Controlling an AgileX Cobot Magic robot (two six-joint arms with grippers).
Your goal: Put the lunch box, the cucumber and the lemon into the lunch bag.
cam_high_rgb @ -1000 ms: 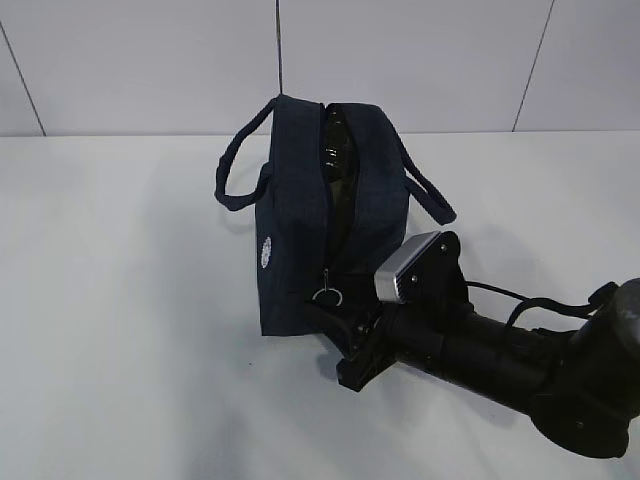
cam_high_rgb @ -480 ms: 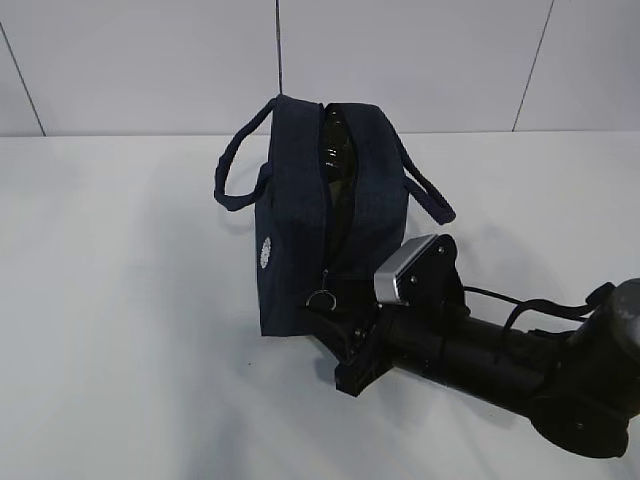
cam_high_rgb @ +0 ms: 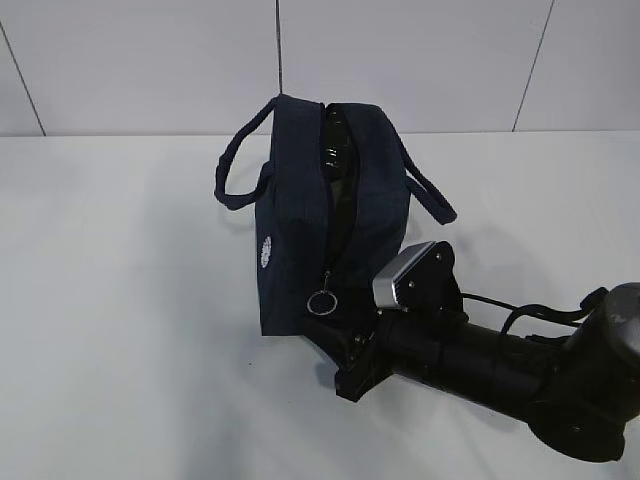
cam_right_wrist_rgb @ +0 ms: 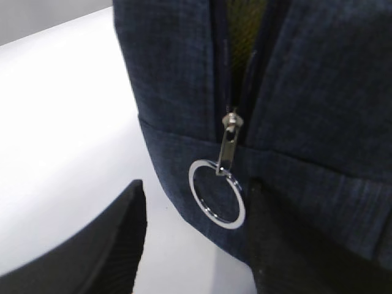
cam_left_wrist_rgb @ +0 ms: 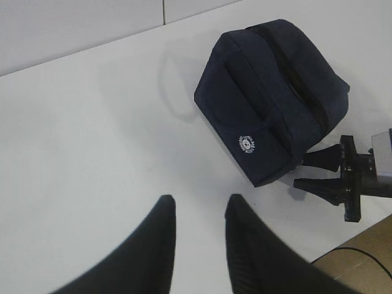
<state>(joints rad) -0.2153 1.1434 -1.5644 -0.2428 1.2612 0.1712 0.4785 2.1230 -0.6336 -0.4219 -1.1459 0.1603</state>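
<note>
The robot's right gripper needs to zip up the packed lunch bag (cam_high_rgb: pixel 295 190) next, so it needs to grab the silver zipper pull by its ring (cam_high_rgb: pixel 322 302).
The dark navy lunch bag (cam_high_rgb: pixel 300 220) stands on the white table with its zipper partly open; it also shows in the left wrist view (cam_left_wrist_rgb: pixel 269 104). Something dark green and glossy (cam_high_rgb: pixel 335 150) shows in the slit; I cannot tell what it is. The lunch box, cucumber and lemon are not otherwise in view. The metal ring pull (cam_high_rgb: pixel 321 301) hangs free at the bag's near end. My right gripper (cam_high_rgb: pixel 336 352) is open, its jaws on either side of the ring pull (cam_right_wrist_rgb: pixel 217 193) without touching it. My left gripper (cam_left_wrist_rgb: pixel 200 199) is open and empty above bare table, left of the bag.
The bag's two loop handles (cam_high_rgb: pixel 235 165) hang out to either side. A white panelled wall (cam_high_rgb: pixel 420 60) stands behind the table. A brown surface (cam_left_wrist_rgb: pixel 367 263) shows at the lower right of the left wrist view, past the table edge.
My right arm has drawn back a little toward the near edge. The ring pull has shifted slightly left and down and now hangs clear of the fingers. The bag has not moved.
</note>
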